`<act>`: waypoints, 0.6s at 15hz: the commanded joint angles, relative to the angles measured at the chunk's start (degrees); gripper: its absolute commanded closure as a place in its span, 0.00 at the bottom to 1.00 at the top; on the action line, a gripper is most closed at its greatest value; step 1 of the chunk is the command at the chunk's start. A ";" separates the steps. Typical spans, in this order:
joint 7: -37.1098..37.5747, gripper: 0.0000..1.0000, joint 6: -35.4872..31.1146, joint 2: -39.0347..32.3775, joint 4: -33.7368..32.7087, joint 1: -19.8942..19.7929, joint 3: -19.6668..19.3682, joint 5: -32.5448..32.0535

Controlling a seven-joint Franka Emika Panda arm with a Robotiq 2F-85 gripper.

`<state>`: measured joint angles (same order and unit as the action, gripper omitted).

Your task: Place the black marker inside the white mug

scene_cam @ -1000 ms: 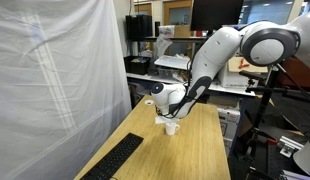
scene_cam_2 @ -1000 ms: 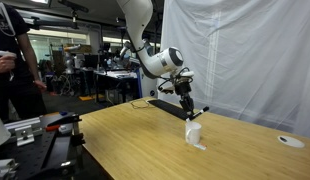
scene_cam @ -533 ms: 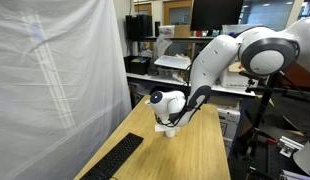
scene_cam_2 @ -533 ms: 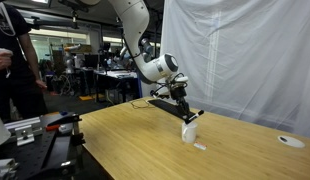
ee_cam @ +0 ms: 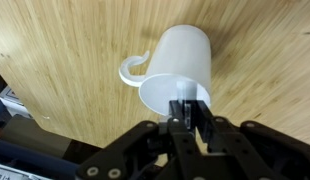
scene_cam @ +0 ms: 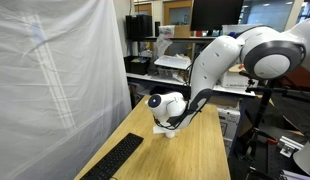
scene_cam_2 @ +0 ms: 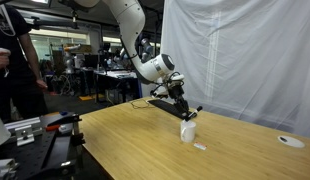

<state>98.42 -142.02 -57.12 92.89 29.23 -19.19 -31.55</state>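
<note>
The black marker's lower end sits below my fingertips, inside the white mug's rim [scene_cam: 170,128] [ee_cam: 157,94], so it is now time for my gripper to release the black marker.
The white mug [ee_cam: 180,65] stands upright on the wooden table, its handle to the left in the wrist view. It also shows in an exterior view [scene_cam_2: 188,131] and is mostly hidden behind the gripper in the other [scene_cam: 170,131]. My gripper [ee_cam: 190,113] hangs right over the mug's rim. Its jaws are nearly together, shut on the black marker [ee_cam: 181,112], a thin dark stick held aslant between the fingers with its lower end at the mug's mouth. The gripper shows in both exterior views [scene_cam: 168,118] [scene_cam_2: 185,113].
A black keyboard [scene_cam: 115,159] lies at the table's near end. A flat white round object [scene_cam_2: 291,141] sits at the table's far right, and a small white bit [scene_cam_2: 199,146] lies beside the mug. A white curtain [scene_cam: 55,80] hangs along one side of the table.
The gripper has come down with the marker and now sits just above the mug's mouth. The mug has been pushed a little.
</note>
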 commanded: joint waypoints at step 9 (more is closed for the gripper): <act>6.55 0.95 0.59 -0.52 0.02 0.66 -0.38 -4.88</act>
<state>103.03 -142.00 -57.71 93.00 29.54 -19.26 -34.72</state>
